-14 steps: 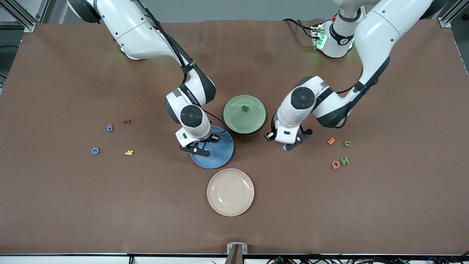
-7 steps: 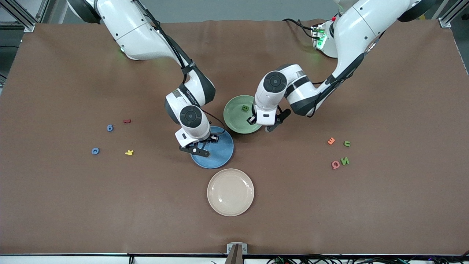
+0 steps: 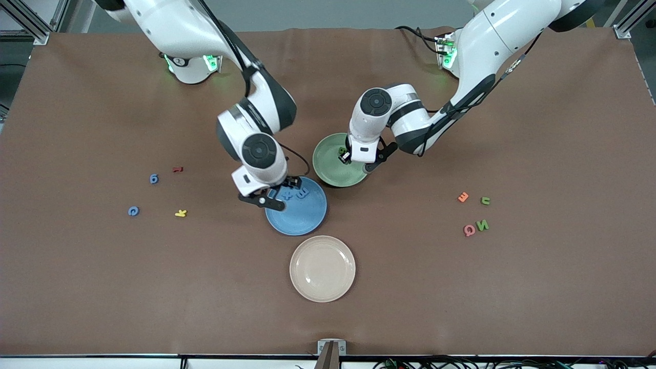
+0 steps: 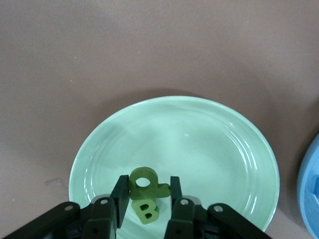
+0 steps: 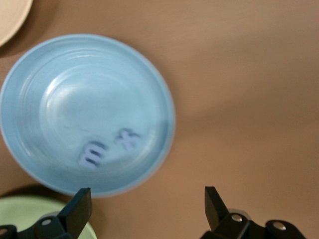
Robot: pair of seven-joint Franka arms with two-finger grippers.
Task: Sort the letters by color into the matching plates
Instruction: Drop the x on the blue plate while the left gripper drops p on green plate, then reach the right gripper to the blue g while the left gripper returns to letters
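Observation:
The green letter [image 4: 148, 183] is hanging inside the pale green plate [image 4: 199, 149], so the robot's left gripper needs to let go of the letter now.
Over the pale green plate [image 3: 330, 171] [image 4: 209, 149] hangs my left gripper [image 3: 357, 161] [image 4: 148, 186], shut on a green letter [image 4: 145, 193]. Just under it a green B [image 4: 146, 211] [image 3: 342, 150] lies in that plate. My right gripper [image 3: 269, 197] [image 5: 147, 199] is open and holds nothing, over the blue plate's [image 3: 302, 215] [image 5: 75, 99] rim toward the right arm's end. Two blue letters [image 3: 302, 192] [image 3: 287, 194] [image 5: 92, 154] [image 5: 127, 138] lie in the blue plate. Loose blue letters [image 3: 154, 179] [image 3: 133, 210] lie toward the right arm's end, green ones [image 3: 485, 201] [image 3: 482, 224] toward the left arm's end.
A beige plate [image 3: 322, 268] sits nearer the front camera than the blue plate. A red letter [image 3: 177, 168] and a yellow one [image 3: 180, 213] lie by the loose blue letters. An orange letter [image 3: 463, 197] and a pink one [image 3: 469, 230] lie by the loose green ones.
My right gripper opened and drew back toward the right arm's end, baring two blue letters in the blue plate. The left gripper carried its green letter over the green plate.

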